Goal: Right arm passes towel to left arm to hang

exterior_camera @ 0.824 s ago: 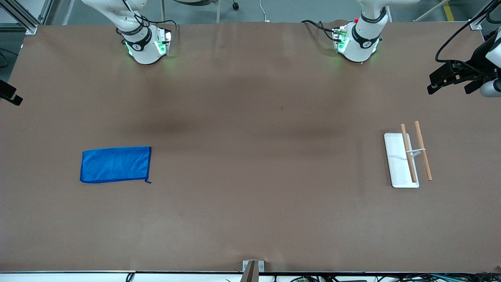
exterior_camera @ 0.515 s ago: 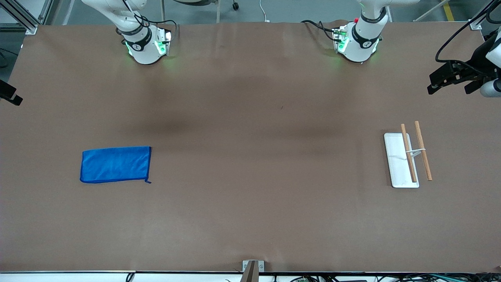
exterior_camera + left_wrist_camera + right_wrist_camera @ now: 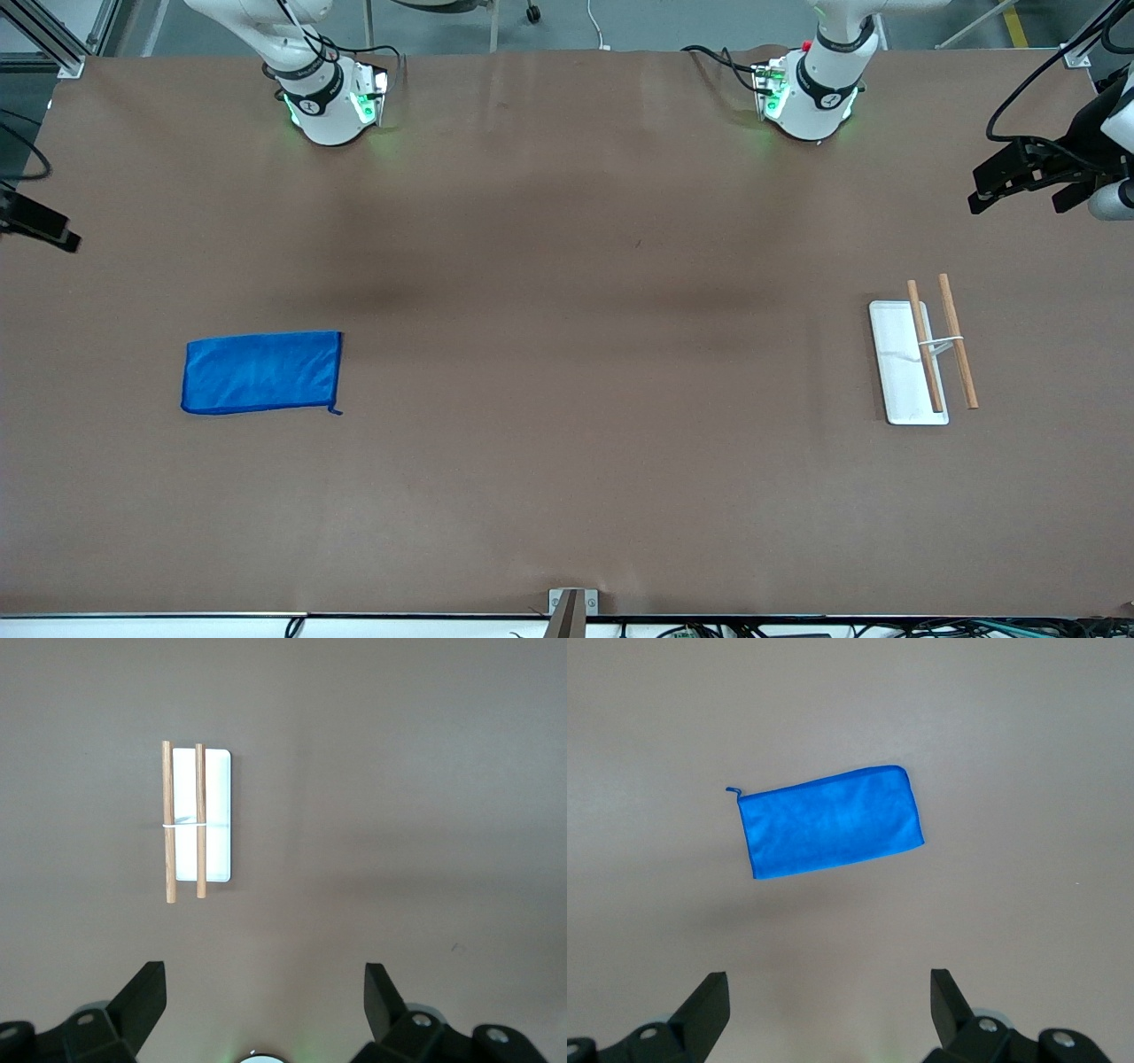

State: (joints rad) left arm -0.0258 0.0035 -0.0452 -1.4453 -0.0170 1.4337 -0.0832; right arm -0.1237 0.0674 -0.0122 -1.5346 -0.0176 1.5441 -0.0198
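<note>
I should reach for the towel with my right gripper and grab it by its middle (image 3: 262,372). Then the towel's corner with the small tag (image 3: 335,408) stays free for the left arm.
The towel (image 3: 261,372), a bright blue cloth, lies flat on the brown table at the right arm's end, with a small tag at one corner. It also shows in the right wrist view (image 3: 830,821). My right gripper (image 3: 830,985) is open and empty, high above the table. In the front view the right gripper (image 3: 58,236) shows over the table's edge at the right arm's end, apart from the towel. My left gripper (image 3: 263,979) is open and empty, high over the left arm's end; in the front view the left gripper (image 3: 1010,177) shows there too.
A small rack (image 3: 921,359) with a white base and two wooden rods stands on the table at the left arm's end; the rack also shows in the left wrist view (image 3: 197,819). The two arm bases stand along the table's robot side.
The right gripper has shifted a little inward over the table's edge at the right arm's end. The towel, the rack and the left arm have not moved.
</note>
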